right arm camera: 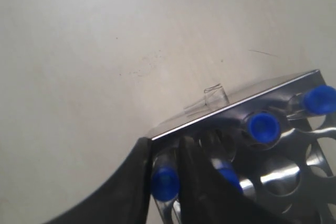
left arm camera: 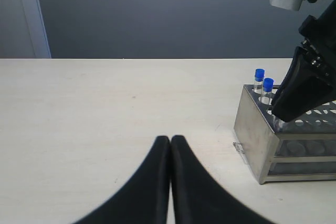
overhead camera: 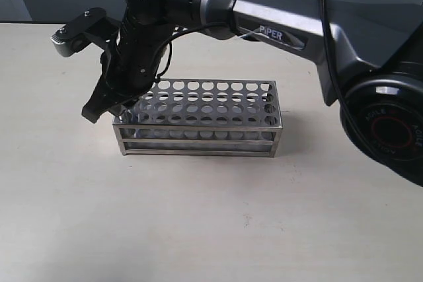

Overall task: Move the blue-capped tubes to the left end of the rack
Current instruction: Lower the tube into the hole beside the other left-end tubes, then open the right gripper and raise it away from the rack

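Observation:
My right gripper should open: the held tube is deep in the rack's corner hole, its cap near the rack's top.
The steel rack [overhead camera: 205, 131] stands mid-table. My right gripper [overhead camera: 114, 111] has reached across to the rack's left end and hides the tubes in the exterior view. In the right wrist view its fingers [right arm camera: 131, 182] are shut on one blue-capped tube [right arm camera: 164, 182] at the rack's corner hole [right arm camera: 173, 129]. A second blue cap [right arm camera: 229, 178] shows partly behind one finger, and two more blue caps [right arm camera: 263, 127] [right arm camera: 319, 99] stand in holes along the same end. The left wrist view shows two blue caps [left arm camera: 259, 73] [left arm camera: 268, 84] above the rack [left arm camera: 260, 129]. My left gripper [left arm camera: 170, 139] is shut and empty, apart from the rack.
A small clear scrap [right arm camera: 210, 98] lies on the table against the rack's left end. The right arm's long grey link [overhead camera: 291, 31] spans above the rack from the right. Bare beige tabletop [overhead camera: 198, 216] surrounds the rack.

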Robot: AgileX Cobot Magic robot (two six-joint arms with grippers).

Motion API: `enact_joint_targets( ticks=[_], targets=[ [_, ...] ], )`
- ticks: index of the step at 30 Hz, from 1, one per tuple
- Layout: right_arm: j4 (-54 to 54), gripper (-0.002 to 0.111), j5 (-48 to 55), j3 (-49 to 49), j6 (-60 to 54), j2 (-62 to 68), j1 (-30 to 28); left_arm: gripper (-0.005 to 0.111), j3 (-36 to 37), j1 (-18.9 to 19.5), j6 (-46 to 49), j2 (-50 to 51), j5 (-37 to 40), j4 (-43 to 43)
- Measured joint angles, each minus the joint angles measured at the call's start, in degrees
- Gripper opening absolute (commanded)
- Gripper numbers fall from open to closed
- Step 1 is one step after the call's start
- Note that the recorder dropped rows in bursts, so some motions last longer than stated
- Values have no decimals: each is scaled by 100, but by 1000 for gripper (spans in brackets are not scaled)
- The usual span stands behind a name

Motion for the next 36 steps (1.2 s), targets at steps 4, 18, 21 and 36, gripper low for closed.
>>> enact_joint_targets(
  ticks=[4,18,21,36],
  targets=[
    [0,-1,38,0,0,0,0,1,0,0,0,0,0,0],
    [136,56,240,0,217,0,4,1,0,0,0,0,0,0],
    [199,57,345,0,347,0,19,1,0,0,0,0,0,0],
    [-352,56,1012,0,929,-551,41,1,0,0,0,0,0,0]
  ],
)
